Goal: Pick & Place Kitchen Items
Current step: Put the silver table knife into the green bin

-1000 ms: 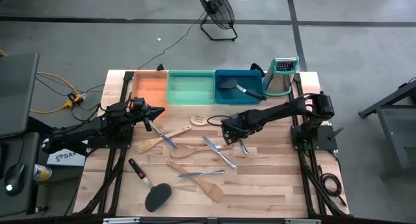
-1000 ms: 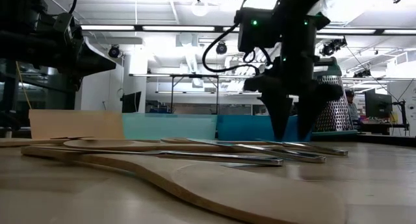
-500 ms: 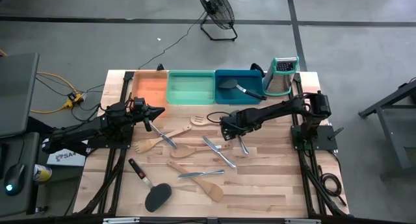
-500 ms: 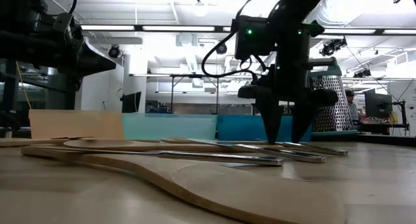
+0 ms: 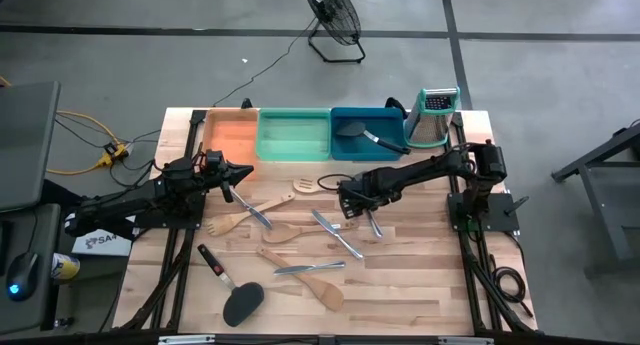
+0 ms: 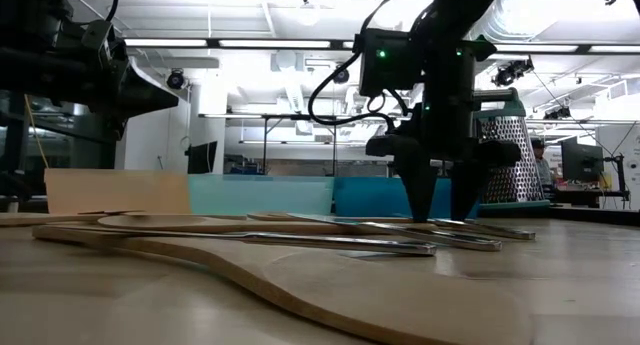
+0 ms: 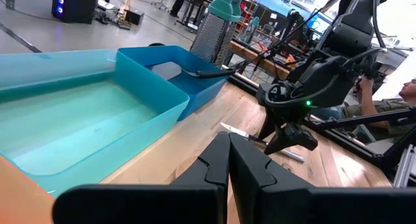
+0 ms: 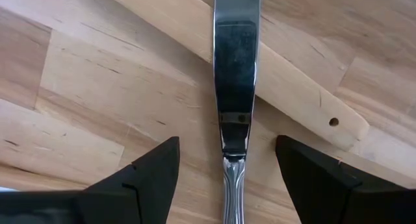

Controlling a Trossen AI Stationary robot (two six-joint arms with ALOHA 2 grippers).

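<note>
My right gripper closes on the silver knife next. My fingers stand on either side of it, above the wooden handle [image 8: 305, 87], so closing would catch the knife.
Wooden spoons, spatulas and a wooden fork [image 5: 228, 223], silver cutlery and a black turner [image 5: 240, 301] lie scattered flat on the table. Another black turner [image 5: 362, 133] lies in the blue tray [image 5: 392, 145]. My right gripper [image 8: 227, 178] [image 5: 349, 201] [image 6: 440, 213] is open and points down. Its fingers stand on either side of a silver knife [image 8: 234, 68] without touching it. The knife lies across a wooden handle [image 8: 305, 87] near that handle's holed end. My left gripper [image 7: 229, 165] [image 5: 238, 173] is shut and empty, raised near the orange tray [image 5: 228, 135].
The orange tray, a green tray [image 5: 293, 135] and the blue tray stand in a row along the table's far edge. A steel box grater [image 5: 432, 115] with a teal top stands at the far right corner. Bare wood shows at the table's near right [image 5: 410, 285].
My right gripper has come down toward the table and shifted slightly toward the table's left; its fingertips now stand just above the silver cutlery. The left arm and the utensils have kept still.
</note>
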